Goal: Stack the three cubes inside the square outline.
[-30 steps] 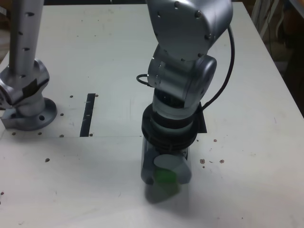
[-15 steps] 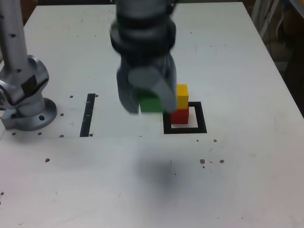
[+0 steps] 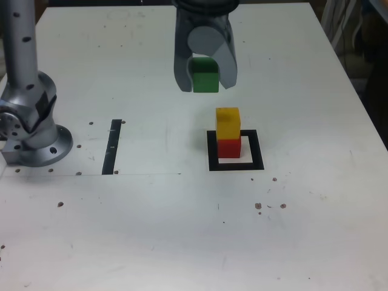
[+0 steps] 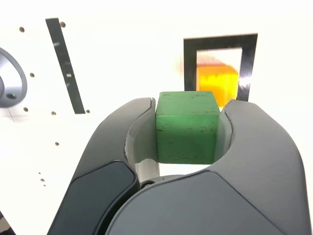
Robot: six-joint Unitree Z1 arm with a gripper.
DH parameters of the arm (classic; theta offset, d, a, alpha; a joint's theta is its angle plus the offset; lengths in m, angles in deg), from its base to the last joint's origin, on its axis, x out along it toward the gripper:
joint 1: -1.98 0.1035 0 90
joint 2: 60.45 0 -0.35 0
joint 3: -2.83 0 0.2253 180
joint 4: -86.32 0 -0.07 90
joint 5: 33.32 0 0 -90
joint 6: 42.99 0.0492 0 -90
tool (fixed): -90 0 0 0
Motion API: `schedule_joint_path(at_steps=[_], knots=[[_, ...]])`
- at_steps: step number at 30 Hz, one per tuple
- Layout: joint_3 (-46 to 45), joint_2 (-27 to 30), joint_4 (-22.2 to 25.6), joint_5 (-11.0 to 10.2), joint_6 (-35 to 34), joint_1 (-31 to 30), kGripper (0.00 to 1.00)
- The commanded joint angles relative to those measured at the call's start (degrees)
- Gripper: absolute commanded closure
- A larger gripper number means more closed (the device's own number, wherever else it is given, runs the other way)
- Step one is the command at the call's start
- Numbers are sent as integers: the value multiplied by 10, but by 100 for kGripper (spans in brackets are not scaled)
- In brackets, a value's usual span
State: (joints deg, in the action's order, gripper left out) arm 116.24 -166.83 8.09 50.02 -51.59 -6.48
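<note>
My gripper holds the green cube (image 3: 205, 77) high above and off to the side of the yellow cube's top, so I need to move it about 4 cm across, over the yellow cube, and lower it about 5 cm before opening.
A green cube (image 3: 205, 77) hangs high above the table, with my gripper (image 3: 205, 80) shut on it. In the wrist view the green cube (image 4: 187, 127) fills the gap between the two dark fingers (image 4: 122, 137). Inside the square outline (image 3: 236, 163) stands a red cube (image 3: 228, 147) with a yellow cube (image 3: 227, 122) stacked on top. My gripper is up and toward the exterior view's left of this stack, apart from it. The wrist view shows the yellow cube (image 4: 217, 85) inside the square outline (image 4: 190, 63) beyond the green cube; the red cube is hidden there.
A narrow black strip (image 3: 113, 146) lies on the white table (image 3: 151, 230) at the exterior view's left of the outline. The arm's silver base (image 3: 29, 130) stands at the far left. Small dark specks (image 3: 270, 206) dot the table near the outline.
My gripper has lifted the green cube from the table's front, carried it up and back, and now holds it higher, above and left of the red-yellow stack.
</note>
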Motion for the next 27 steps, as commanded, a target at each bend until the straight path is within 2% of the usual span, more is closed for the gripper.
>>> schedule_joint_path(at_steps=[1,6,10,27], knots=[[-1,-18,-6,5,7,5,83],[-2,-39,-31,33,16,10,82],[-3,-48,-48,44,16,8,82],[-18,-68,-76,36,23,13,79]])
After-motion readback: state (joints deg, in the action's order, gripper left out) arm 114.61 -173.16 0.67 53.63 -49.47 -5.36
